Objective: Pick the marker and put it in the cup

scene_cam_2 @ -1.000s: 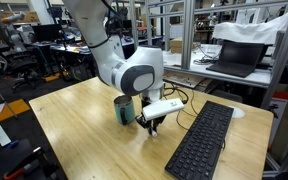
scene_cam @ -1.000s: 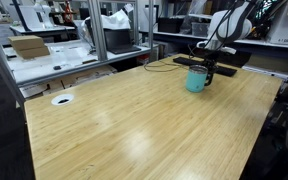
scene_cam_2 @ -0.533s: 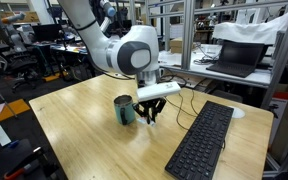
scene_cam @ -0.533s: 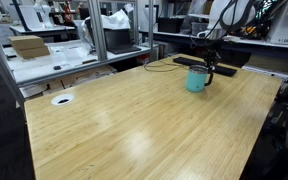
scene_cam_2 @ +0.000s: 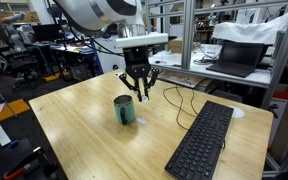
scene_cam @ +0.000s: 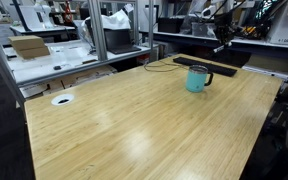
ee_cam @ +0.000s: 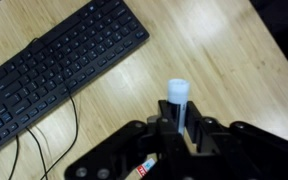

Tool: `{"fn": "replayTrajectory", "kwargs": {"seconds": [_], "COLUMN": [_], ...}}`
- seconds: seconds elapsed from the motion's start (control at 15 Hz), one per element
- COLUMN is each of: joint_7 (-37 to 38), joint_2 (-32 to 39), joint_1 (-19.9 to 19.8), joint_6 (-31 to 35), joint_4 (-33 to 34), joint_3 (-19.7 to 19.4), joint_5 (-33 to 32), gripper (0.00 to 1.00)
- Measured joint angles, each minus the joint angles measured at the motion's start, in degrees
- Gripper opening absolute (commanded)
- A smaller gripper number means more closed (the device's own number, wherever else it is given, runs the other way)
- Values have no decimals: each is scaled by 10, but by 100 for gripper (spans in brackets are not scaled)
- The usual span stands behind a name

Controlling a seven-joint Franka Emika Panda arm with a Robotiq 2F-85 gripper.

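I need to line the marker [ee_cam: 177, 102] up with the teal cup before I open my gripper. Empty wood is below the marker, so it would fall onto the table beside the cup if I let go now.
The teal cup [scene_cam_2: 125, 110] stands on the wooden table, its dark handle showing in an exterior view [scene_cam: 196, 79]. My gripper [scene_cam_2: 139, 88] hangs in the air above the cup and a little toward the keyboard side; it also shows high up behind the cup [scene_cam: 222, 44]. It is shut on the marker [ee_cam: 177, 102], which has a white cap and sticks out past the fingertips in the wrist view. The marker's tip points down [scene_cam_2: 141, 95]. The cup is out of the wrist view.
A black keyboard [scene_cam_2: 199, 140] lies on the table next to the cup, also in the wrist view [ee_cam: 64, 60] with black cables beside it. A laptop [scene_cam_2: 234, 55] sits on a shelf behind. A white round cap [scene_cam: 61, 99] sits in the tabletop.
My gripper has risen from the table surface beside the cup to well above it, carrying the marker up with it. The cup has not moved.
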Motion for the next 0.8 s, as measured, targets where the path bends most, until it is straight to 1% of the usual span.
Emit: {"fn": "replayTrajectory", "kwargs": {"seconds": [0.13, 0.33, 0.53, 0.8], "joint_7": [21, 29, 29, 25], "joint_2": [-17, -16, 3, 49], "joint_1": [22, 47, 59, 59], "joint_6": [-62, -110, -121, -121], "joint_4": [3, 14, 31, 68], "joint_3": [17, 47, 62, 63], "joint_5": [-19, -31, -42, -55], "gripper": [5, 5, 5, 5]}}
